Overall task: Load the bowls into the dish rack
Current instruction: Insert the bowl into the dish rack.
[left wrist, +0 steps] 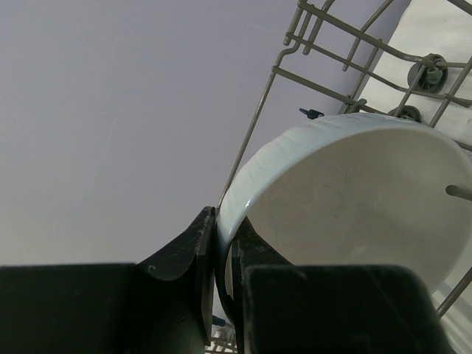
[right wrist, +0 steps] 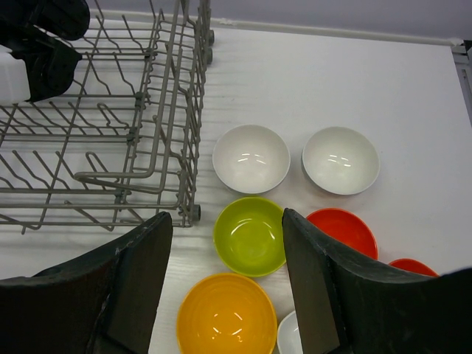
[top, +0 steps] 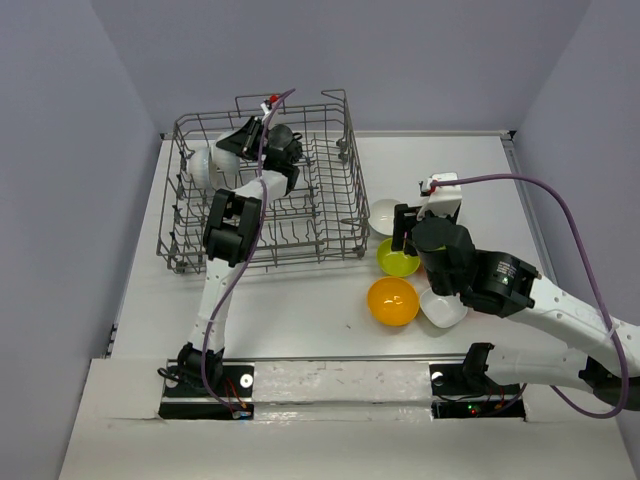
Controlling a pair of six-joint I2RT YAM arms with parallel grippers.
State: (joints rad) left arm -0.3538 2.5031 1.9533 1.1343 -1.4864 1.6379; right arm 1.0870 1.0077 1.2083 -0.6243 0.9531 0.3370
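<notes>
My left gripper can open: the white bowl would stay on edge among the rack's wires.
The grey wire dish rack [top: 330,215] stands at the back left. Inside its far left corner my left gripper [top: 230,150] is shut on the rim of a white bowl [top: 204,166]; in the left wrist view that bowl [left wrist: 354,199] is on edge among the wires, its rim pinched between the jaws of the gripper [left wrist: 225,247]. My right gripper [right wrist: 227,220] hangs open above a lime green bowl [right wrist: 251,234], touching nothing. Around it lie an orange-yellow bowl [right wrist: 226,316], three white bowls [right wrist: 251,157] [right wrist: 341,159] and two red-orange bowls [right wrist: 343,230] [right wrist: 413,267].
In the top view a squarish white bowl [top: 442,306] sits beside the orange-yellow one [top: 392,301], partly under the right arm. The rack's right wall [right wrist: 188,110] rises just left of the loose bowls. Grey walls close in the table [top: 300,310] at the back and sides.
</notes>
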